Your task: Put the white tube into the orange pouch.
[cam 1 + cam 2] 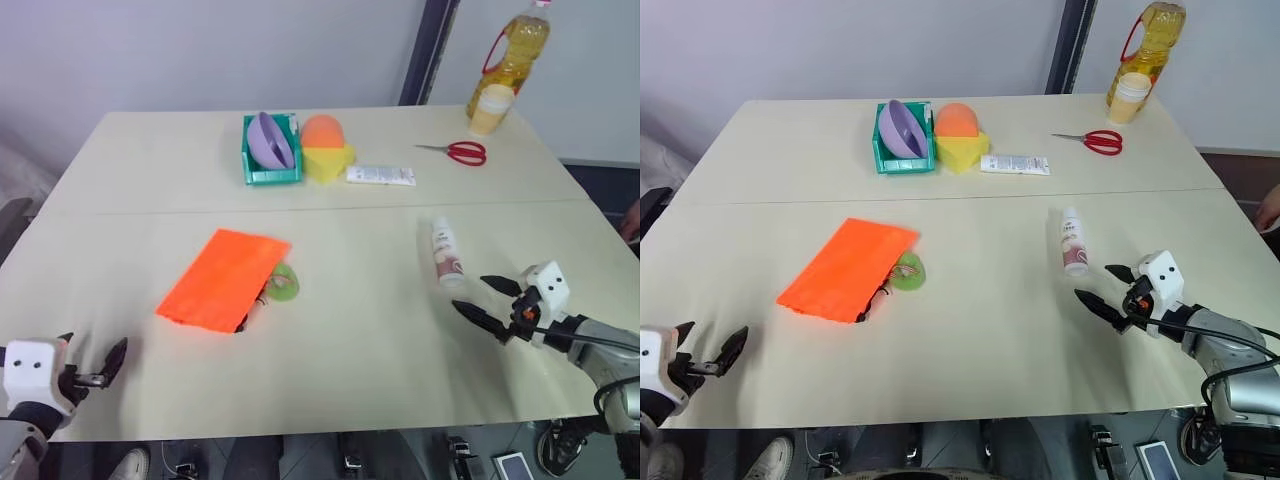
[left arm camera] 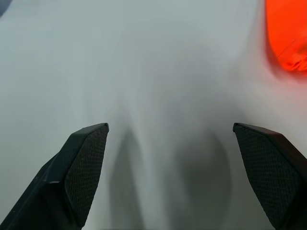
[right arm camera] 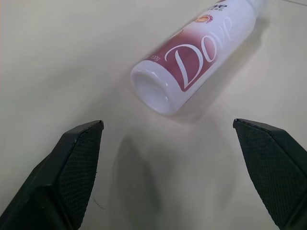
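Observation:
The orange pouch's cloth body (image 1: pixel 216 284) lies flat on the tabletop, so the robot's left gripper should next grab the pouch by its hemmed mouth edge (image 1: pixel 262 284).
The white tube (image 1: pixel 446 254) with a maroon label lies flat on the table's right half; in the right wrist view the tube (image 3: pixel 192 52) lies just beyond the fingers. My right gripper (image 1: pixel 470 293) hovers open just on the near side of it, a short gap away, holding nothing. Left of the middle lies the orange pouch (image 1: pixel 225 277), flat, with its green round tag (image 1: pixel 284 283) at its right side. My left gripper (image 1: pixel 95 342) stands open at the near left corner, well short of the pouch (image 2: pixel 288 33), nothing between its fingers.
At the back stand a green bin (image 1: pixel 250 168) holding a purple bowl, an orange-and-yellow rounded object (image 1: pixel 325 148), a longer white tube (image 1: pixel 381 176), red scissors (image 1: pixel 460 152), an oil bottle (image 1: pixel 510 55) and a cup (image 1: pixel 490 108). The table's near edge runs just below both grippers.

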